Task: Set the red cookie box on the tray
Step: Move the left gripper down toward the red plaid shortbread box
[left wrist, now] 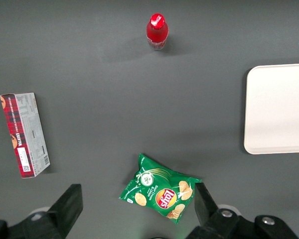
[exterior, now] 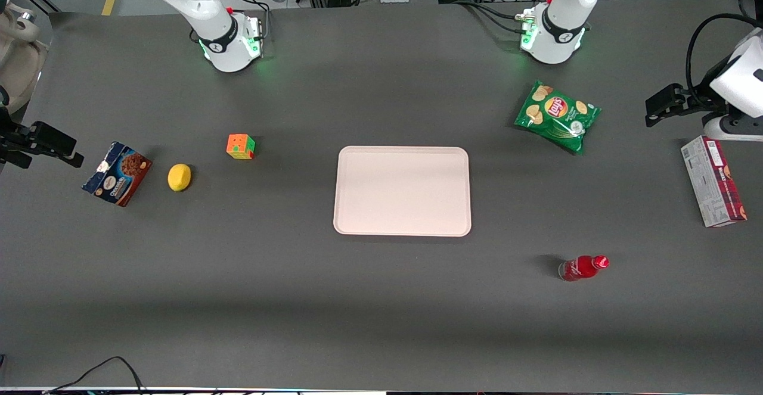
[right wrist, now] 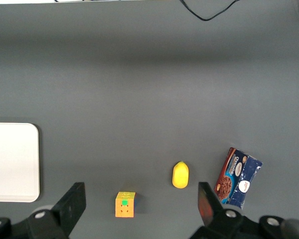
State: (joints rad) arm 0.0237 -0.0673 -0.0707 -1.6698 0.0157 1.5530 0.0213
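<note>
Next, my left gripper should grab the red cookie box (exterior: 713, 153) around its middle to set it on the tray (exterior: 402, 191).
The red cookie box (exterior: 713, 182) stands on a long narrow side on the dark table at the working arm's end, narrow red plaid face up and the grey-white printed face along one side. It also shows in the left wrist view (left wrist: 25, 134). The pale pinkish-cream tray (exterior: 402, 191) lies at the table's middle with nothing on it; part of it shows in the left wrist view (left wrist: 279, 109). My left gripper (exterior: 658, 109) hangs high above the table, a little farther from the front camera than the box. In the left wrist view the gripper (left wrist: 137, 195) is open and holds nothing.
A green chips bag (exterior: 557, 116) lies between the tray and the working arm's base, under the gripper in the left wrist view (left wrist: 161, 187). A red bottle (exterior: 583, 267) lies nearer the front camera. A Rubik's cube (exterior: 240, 146), a lemon (exterior: 179, 177) and a blue-and-brown cookie box (exterior: 117, 173) lie toward the parked arm's end.
</note>
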